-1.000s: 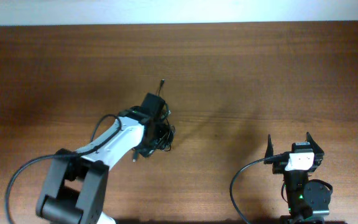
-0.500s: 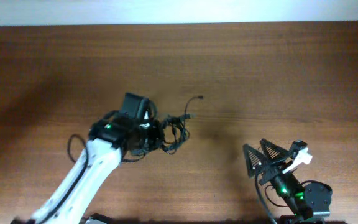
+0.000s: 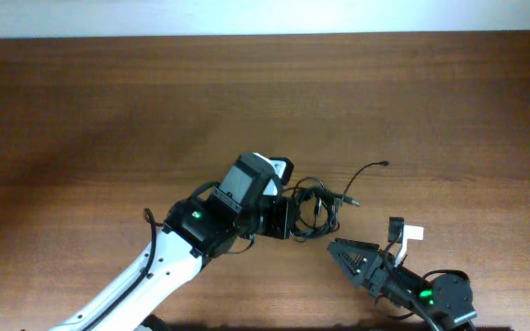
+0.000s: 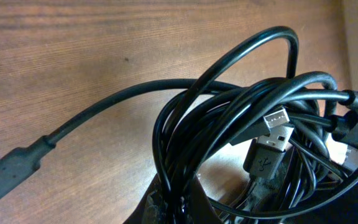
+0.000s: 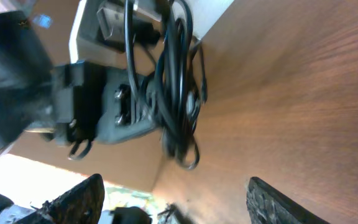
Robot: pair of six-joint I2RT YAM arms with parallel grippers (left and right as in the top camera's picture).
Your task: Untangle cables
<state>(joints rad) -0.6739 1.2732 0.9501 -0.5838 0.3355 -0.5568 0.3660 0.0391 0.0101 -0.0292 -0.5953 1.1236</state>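
Loops of the cable bundle (image 3: 317,208) (image 4: 229,112) are hanging from the fingers high above the tabletop, but the robot should raise the bundle about 5 cm and move it about 4 cm outward before its left gripper lets go of it.
The cables (image 3: 316,208) are a tangled bundle of thin black cords near the table's middle, with one loose end curling to the right (image 3: 375,166). My left gripper (image 3: 288,221) is shut on the bundle; in the left wrist view the cords (image 4: 229,124) loop out of the jaws (image 4: 182,202), with a USB plug (image 4: 269,146) among them. My right gripper (image 3: 339,250) is open, its fingers pointing left just below and right of the bundle. In the right wrist view the bundle (image 5: 176,81) hangs ahead of the open fingers (image 5: 176,199).
The brown wooden table (image 3: 109,110) carries nothing else. A pale wall edge (image 3: 265,17) runs along the back. The right arm's base (image 3: 444,299) sits at the front right edge, the left arm's link (image 3: 145,285) at the front left.
My left gripper has carried the cable bundle to the right, toward the table's middle. My right arm has swung down and left, with its open fingers now pointing at the bundle.
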